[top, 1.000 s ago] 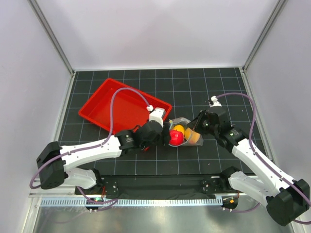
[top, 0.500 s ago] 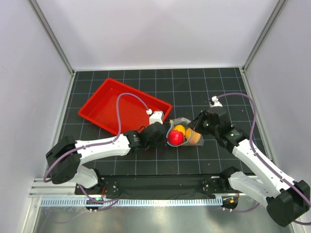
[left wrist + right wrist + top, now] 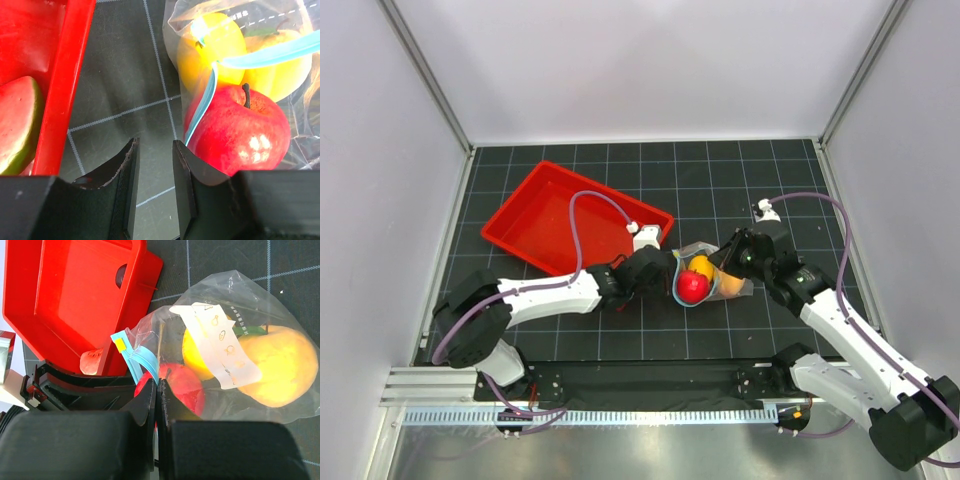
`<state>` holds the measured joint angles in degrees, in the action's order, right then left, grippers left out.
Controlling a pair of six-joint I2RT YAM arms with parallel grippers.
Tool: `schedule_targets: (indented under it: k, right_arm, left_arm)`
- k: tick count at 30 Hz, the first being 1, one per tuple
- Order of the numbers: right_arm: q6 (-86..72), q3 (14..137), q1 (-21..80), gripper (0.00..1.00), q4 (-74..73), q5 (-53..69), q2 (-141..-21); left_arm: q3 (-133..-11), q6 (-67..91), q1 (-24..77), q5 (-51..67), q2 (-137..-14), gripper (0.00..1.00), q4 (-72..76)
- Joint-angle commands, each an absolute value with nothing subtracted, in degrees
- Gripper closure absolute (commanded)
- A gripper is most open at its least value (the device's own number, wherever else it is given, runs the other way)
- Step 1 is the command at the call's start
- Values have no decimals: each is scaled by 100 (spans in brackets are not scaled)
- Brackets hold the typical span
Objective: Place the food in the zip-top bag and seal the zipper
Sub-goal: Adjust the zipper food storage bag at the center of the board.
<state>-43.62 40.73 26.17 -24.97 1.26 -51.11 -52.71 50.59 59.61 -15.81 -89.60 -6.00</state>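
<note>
I should grab the bag's teal zipper edge (image 3: pixel 201 110) beside the red apple (image 3: pixel 240 130) with my left gripper next. Then both grippers can raise the bag's opening.
The clear zip-top bag (image 3: pixel 712 272) lies on the black mat between my grippers. It holds a yellow lemon (image 3: pixel 212 47) and an orange fruit (image 3: pixel 272 370). The red apple (image 3: pixel 240 130) sits at its mouth, by the teal zipper (image 3: pixel 252 56). My left gripper (image 3: pixel 152 145) is open and empty, just left of the apple; it also shows in the top view (image 3: pixel 665 272). My right gripper (image 3: pixel 157 390) is shut on the bag's zipper edge (image 3: pixel 142 360); the top view shows it (image 3: pixel 725 262) at the bag's right. The watermelon wedge (image 3: pixel 17 125) and a tiny dark fruit (image 3: pixel 121 275) lie in the tray.
The red tray (image 3: pixel 535 215) stands at the back left, its near wall (image 3: pixel 60 85) close to my left gripper. White enclosure walls ring the mat.
My left gripper moved a little to the right. The apple now rests at the bag's mouth. The right gripper stays shut on the bag.
</note>
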Motion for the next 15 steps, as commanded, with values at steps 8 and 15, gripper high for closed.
schedule_targets:
  k: [8,15]
  right_arm:
    - [-4280,4298,2602,99,-2355,26,-5010]
    - [-4280,4280,2602,99,-2320,44,-5054]
  left_arm:
    - [-5142,5265,5924,-1705,-8544,62,-44]
    - [-5115,5273,5924,-1670,-8534,51,-26]
